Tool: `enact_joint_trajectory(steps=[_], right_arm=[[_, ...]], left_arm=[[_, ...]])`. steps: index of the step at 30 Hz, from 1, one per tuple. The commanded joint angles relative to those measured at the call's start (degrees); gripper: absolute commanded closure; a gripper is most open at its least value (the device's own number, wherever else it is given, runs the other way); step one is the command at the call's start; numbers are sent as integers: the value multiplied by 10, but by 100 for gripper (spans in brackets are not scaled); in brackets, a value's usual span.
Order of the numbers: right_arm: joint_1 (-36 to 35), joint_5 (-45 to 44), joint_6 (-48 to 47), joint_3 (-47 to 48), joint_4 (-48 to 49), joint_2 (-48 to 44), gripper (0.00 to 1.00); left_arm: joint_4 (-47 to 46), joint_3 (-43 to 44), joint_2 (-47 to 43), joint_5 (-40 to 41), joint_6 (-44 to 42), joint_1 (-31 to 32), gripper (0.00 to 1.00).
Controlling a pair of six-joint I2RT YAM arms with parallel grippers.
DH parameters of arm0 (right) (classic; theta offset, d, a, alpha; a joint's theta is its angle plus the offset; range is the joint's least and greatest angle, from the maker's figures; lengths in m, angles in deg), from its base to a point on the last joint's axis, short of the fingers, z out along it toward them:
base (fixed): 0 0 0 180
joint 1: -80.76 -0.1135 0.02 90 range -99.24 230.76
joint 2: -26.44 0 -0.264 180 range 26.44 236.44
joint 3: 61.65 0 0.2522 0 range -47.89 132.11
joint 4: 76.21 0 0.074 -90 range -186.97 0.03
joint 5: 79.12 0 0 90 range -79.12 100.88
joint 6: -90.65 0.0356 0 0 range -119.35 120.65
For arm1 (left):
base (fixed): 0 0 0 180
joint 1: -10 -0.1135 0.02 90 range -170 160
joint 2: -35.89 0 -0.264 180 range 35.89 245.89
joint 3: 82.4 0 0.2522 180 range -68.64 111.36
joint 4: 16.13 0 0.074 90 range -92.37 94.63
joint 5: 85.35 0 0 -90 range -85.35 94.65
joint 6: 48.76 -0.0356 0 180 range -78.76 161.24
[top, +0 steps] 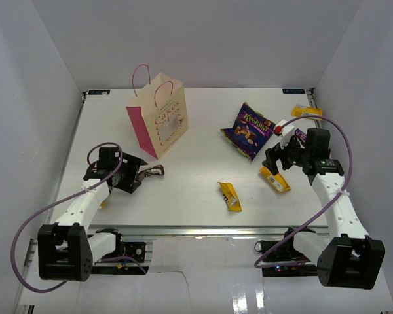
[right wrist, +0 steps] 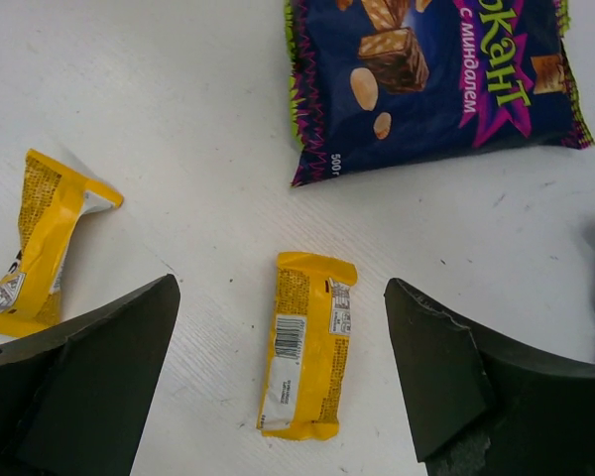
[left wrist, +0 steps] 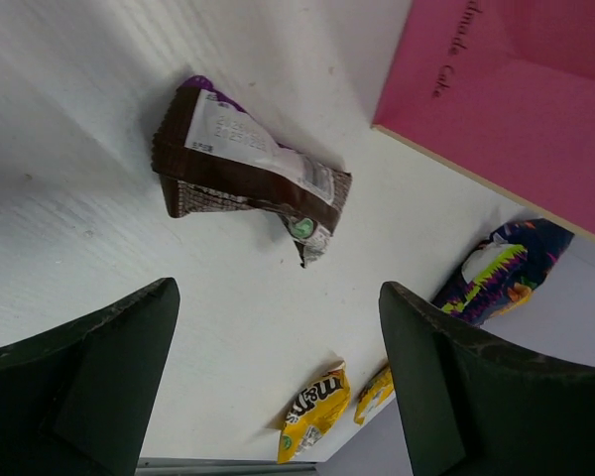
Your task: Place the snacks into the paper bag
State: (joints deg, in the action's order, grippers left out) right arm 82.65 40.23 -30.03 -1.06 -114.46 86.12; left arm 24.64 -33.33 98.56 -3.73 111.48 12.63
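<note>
My left gripper reaches the dark brown bar next and grabs it by its middle [top: 150,172]. Both ends of the bar stay free to slip into the paper bag [top: 158,118].
The paper bag [top: 158,118] stands upright at the back left; its pink side shows in the left wrist view [left wrist: 516,99]. The purple-blue cookie bag [top: 249,131] lies right of centre. A dark brown bar [top: 150,171] lies just ahead of my open, empty left gripper [top: 136,176], and also shows in the left wrist view [left wrist: 248,169]. My right gripper [top: 274,165] is open above a yellow bar [top: 275,180], which lies between the fingers in the right wrist view [right wrist: 307,347]. Another yellow bar [top: 230,195] lies at front centre.
A third yellow bar [top: 306,111] lies at the back right. A small purple bar [top: 300,135] lies near the right arm. White walls close in the table on three sides.
</note>
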Motion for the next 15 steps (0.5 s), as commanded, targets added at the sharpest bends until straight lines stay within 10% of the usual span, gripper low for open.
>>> enact_joint_trajectory(steps=[1,15], right_arm=[[0,73,-44,5,-8,12,10],[2,90,-42,-7,8,30,10]], left_arm=[[9,28,46,-2,71,0,9],[-21,86,238,24,137,4,29]])
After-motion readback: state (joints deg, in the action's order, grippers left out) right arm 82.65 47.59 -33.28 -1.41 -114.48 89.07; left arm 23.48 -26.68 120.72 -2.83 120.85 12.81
